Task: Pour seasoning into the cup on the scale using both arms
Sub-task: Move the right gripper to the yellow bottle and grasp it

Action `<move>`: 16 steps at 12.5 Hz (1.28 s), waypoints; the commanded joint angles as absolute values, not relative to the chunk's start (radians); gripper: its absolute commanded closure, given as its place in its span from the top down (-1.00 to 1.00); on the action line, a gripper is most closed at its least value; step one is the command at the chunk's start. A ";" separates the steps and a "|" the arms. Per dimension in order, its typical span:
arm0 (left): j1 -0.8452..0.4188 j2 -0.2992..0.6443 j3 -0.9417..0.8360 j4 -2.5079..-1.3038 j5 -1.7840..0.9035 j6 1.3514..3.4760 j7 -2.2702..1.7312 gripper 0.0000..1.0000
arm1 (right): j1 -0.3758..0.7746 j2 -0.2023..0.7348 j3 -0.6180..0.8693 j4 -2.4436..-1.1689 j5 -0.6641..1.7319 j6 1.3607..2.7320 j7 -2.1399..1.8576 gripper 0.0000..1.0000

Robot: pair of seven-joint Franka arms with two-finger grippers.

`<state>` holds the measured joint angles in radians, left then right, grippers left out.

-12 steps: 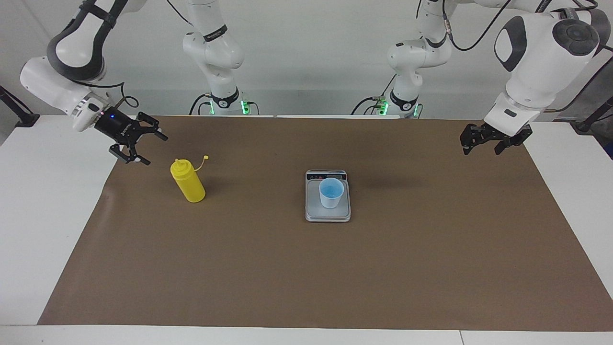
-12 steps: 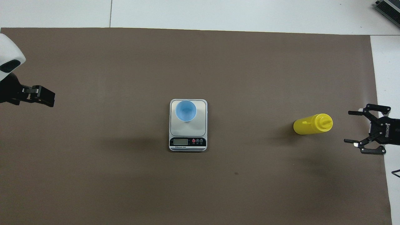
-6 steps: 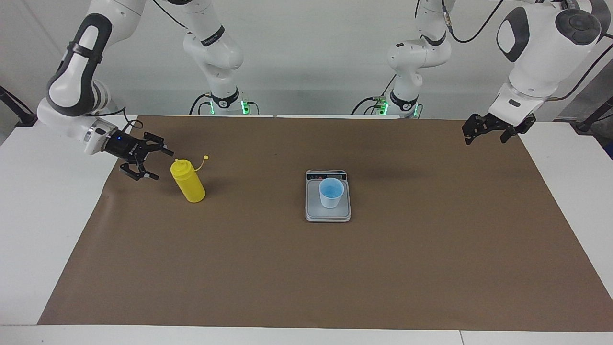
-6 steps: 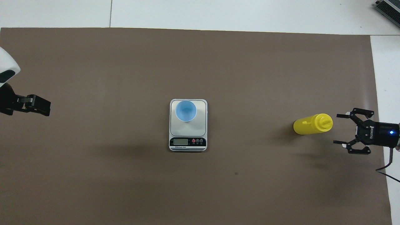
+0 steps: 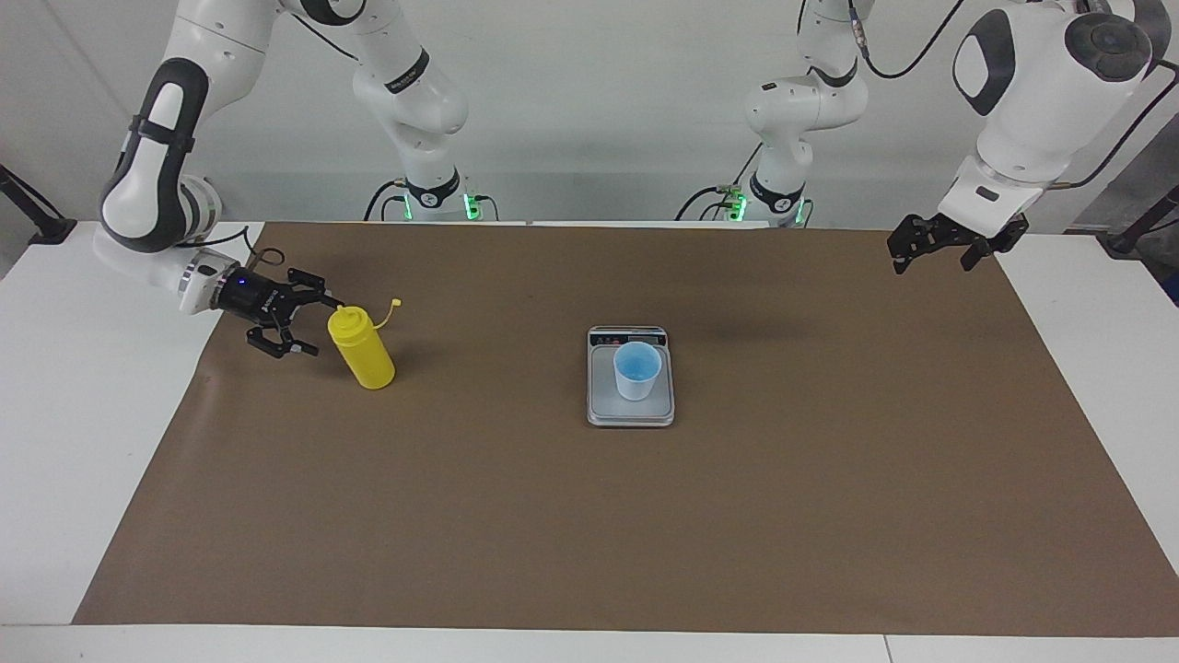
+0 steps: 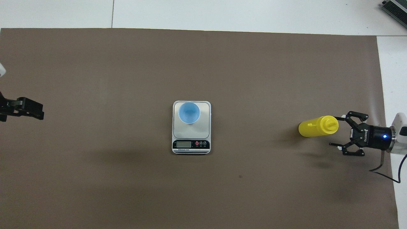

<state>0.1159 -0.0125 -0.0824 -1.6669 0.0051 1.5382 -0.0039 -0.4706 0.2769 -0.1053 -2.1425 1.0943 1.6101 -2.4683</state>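
My right gripper's fingers are beside the bottle's cap (image 6: 330, 124), short of the yellow bottle's body (image 6: 309, 128), and would miss if closed now, so I must move toward it first.
The yellow squeeze bottle (image 5: 364, 354) stands upright on the brown mat toward the right arm's end, its small tethered cap hanging off the nozzle; it also shows in the overhead view (image 6: 313, 128). My right gripper (image 5: 324, 327) is open and low, right beside the bottle's top, with one fingertip near the nozzle; in the overhead view (image 6: 336, 131) its jaws open toward the bottle. The light blue cup (image 5: 636, 368) stands on the silver scale (image 5: 603, 410) at mid-table, as in the overhead view, cup (image 6: 189, 112), scale (image 6: 206, 128). My left gripper (image 5: 930, 256) hangs open and empty over the mat's edge at the left arm's end (image 6: 30, 109).
A brown mat (image 5: 589, 534) covers most of the white table (image 5: 83, 414). The scale's dark display strip (image 6: 190, 144) faces the robots. White table margins lie at both ends of the mat.
My right gripper has come down and moved toward the bottle until its open jaws are beside the bottle's top. My left gripper has drawn back a little toward the table's end.
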 commanded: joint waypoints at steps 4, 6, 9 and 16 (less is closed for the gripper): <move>0.137 0.005 -0.092 -1.626 -0.032 1.511 0.006 1.00 | -0.472 0.288 -0.103 -2.187 1.189 1.598 -2.499 1.00; 0.135 -0.003 -0.112 -1.628 -0.029 1.522 0.006 1.00 | -0.465 0.308 -0.103 -2.191 1.225 1.600 -2.499 1.00; 0.130 -0.008 -0.127 -1.626 0.035 1.549 0.008 1.00 | -0.454 0.310 -0.101 -2.191 1.245 1.630 -2.496 1.00; 0.135 -0.031 -0.149 -1.637 0.040 1.552 0.012 1.00 | -0.408 0.310 -0.101 -2.215 1.284 1.664 -2.496 1.00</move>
<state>0.1263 -0.0157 -0.1429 -1.6284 0.0200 1.5479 0.0032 -0.4050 0.3123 -0.1025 -2.1993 1.2536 1.6519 -2.4760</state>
